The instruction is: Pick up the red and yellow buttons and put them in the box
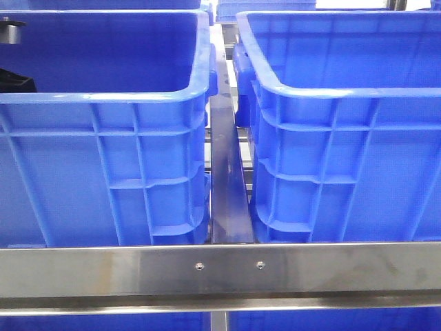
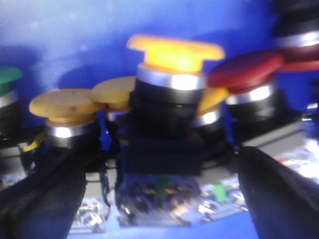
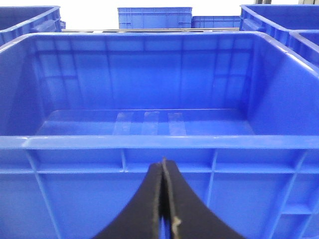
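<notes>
The fingers of my left gripper stand on either side of the black body under the upright yellow button, so it is now time to close on it.
In the left wrist view my left gripper is open inside a blue bin, its two dark fingers wide apart on either side of an upright yellow mushroom button with a black body. More yellow buttons lie beside it and a red button is close by. The picture is blurred. In the right wrist view my right gripper is shut and empty, held before the near wall of an empty blue box. Only a part of my left gripper shows in the front view.
Two big blue crates stand side by side, left and right, with a narrow gap and a metal rail in front. A green button and another red one lie at the edges. More crates stand behind.
</notes>
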Available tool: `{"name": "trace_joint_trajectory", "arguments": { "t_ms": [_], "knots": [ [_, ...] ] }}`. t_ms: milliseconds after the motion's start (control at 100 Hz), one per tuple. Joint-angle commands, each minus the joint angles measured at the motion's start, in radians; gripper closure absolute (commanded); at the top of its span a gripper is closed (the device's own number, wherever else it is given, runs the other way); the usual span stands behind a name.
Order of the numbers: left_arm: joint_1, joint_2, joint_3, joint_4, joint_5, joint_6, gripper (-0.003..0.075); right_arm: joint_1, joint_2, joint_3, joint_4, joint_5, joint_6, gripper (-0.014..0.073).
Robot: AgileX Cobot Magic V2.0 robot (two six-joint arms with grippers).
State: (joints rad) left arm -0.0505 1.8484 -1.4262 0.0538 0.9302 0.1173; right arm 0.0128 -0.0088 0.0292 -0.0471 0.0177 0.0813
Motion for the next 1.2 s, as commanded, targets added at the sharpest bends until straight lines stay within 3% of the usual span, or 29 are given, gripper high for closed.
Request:
{"name": "trace_joint_trajectory", "arguments": {
  "t_ms": [0, 200, 340, 590, 970, 1190],
  "knots": [
    [-0.006, -0.046, -0.031, 0.008, -0.040, 0.001, 0.0190, 0.002, -0.025, -0.017, -0.011, -0.083, -0.003, 0.0651],
    [-0.006, -0.046, -0.031, 0.021, -0.052, 0.001, 0.0461, 0.002, -0.025, -0.017, -0.011, -0.083, -0.003, 0.0651],
    [-0.006, -0.061, -0.031, 0.016, -0.087, 0.001, 0.0576, 0.002, -0.025, -0.017, -0.011, -0.083, -0.003, 0.0651],
    [-0.006, -0.162, -0.027, -0.039, -0.080, 0.020, 0.0583, 0.002, -0.025, -0.017, -0.011, -0.083, -0.003, 0.0651],
    [-0.068, -0.341, 0.006, -0.325, 0.061, 0.498, 0.0583, 0.002, -0.025, -0.017, -0.011, -0.083, -0.003, 0.0651],
    [-0.172, -0.374, 0.043, -0.459, 0.142, 0.644, 0.0583, 0.002, -0.025, -0.017, -0.011, -0.083, -0.003, 0.0651]
  ]
}}
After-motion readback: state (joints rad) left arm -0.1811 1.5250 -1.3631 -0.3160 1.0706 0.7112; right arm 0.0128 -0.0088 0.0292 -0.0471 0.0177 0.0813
